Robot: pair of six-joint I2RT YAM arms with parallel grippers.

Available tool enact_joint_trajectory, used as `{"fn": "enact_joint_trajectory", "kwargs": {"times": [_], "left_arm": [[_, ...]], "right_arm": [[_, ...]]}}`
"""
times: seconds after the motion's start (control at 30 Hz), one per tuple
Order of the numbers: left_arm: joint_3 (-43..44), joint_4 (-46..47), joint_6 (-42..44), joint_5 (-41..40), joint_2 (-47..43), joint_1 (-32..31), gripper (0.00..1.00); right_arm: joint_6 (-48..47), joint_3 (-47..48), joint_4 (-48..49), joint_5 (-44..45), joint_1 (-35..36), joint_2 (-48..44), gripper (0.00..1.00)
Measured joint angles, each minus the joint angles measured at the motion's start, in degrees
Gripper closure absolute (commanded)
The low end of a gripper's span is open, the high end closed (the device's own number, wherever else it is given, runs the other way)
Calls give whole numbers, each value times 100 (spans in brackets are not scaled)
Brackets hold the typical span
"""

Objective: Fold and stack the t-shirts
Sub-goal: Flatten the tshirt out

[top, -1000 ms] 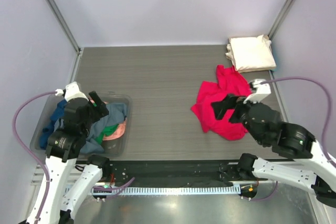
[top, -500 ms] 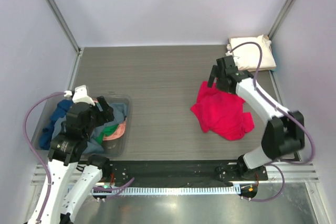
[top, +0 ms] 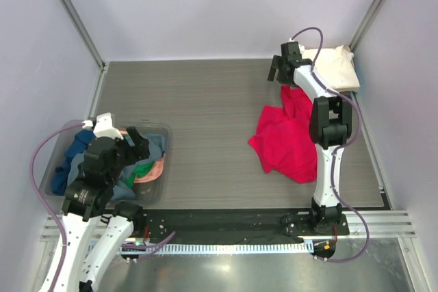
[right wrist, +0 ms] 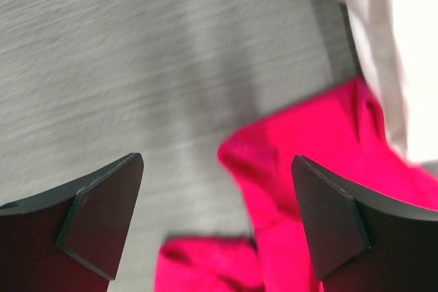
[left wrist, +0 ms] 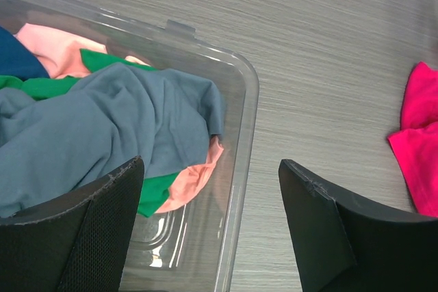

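My right gripper will take hold of the red t-shirt [top: 287, 138] by its far-end corner. The rest stays free, so my left gripper can help spread it for folding.
A crumpled red t-shirt [top: 287, 138] lies on the right of the table and shows in the right wrist view [right wrist: 321, 189] and at the right edge of the left wrist view [left wrist: 419, 135]. A cream-white folded t-shirt [top: 333, 68] sits at the far right corner [right wrist: 404, 46]. Grey [left wrist: 102, 131], green [left wrist: 41, 87], pink [left wrist: 195, 179] and blue [left wrist: 17, 59] t-shirts are piled in the clear bin [top: 161, 169]. My right gripper [top: 279, 72] is open and empty, above the red shirt's far end [right wrist: 217, 227]. My left gripper [top: 133, 143] is open and empty over the bin's right rim [left wrist: 212, 227].
The clear plastic bin [left wrist: 243, 141] stands at the near left. The grey wood-grain table [top: 205, 100] is bounded by pale walls at the back and both sides. A black rail with the arm bases runs along the near edge.
My right arm has swung from the near right out to the far end of the red shirt, beside the cream shirt. The left gripper has shifted slightly over the bin.
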Motion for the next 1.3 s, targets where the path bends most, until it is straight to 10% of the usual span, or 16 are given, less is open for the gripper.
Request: {"fn": "enact_joint_trajectory", "kwargs": {"times": [0.5,0.7,1.03,1.3], "left_arm": [[-15,37,9,37,4,83,19],[-15,37,24,37,7,92,19],[66,39,-31,251,669,92,24],[745,551,-483,166,2997,-1333,23]], "right_arm": [[-92,149,-48,-358,-240,584,47],[-87,-299,44,-503,-232,433,99],[-2,-146,-275,-933,-168,-345,99],[-11,-450,-476,-839,363,-3344,99]]}}
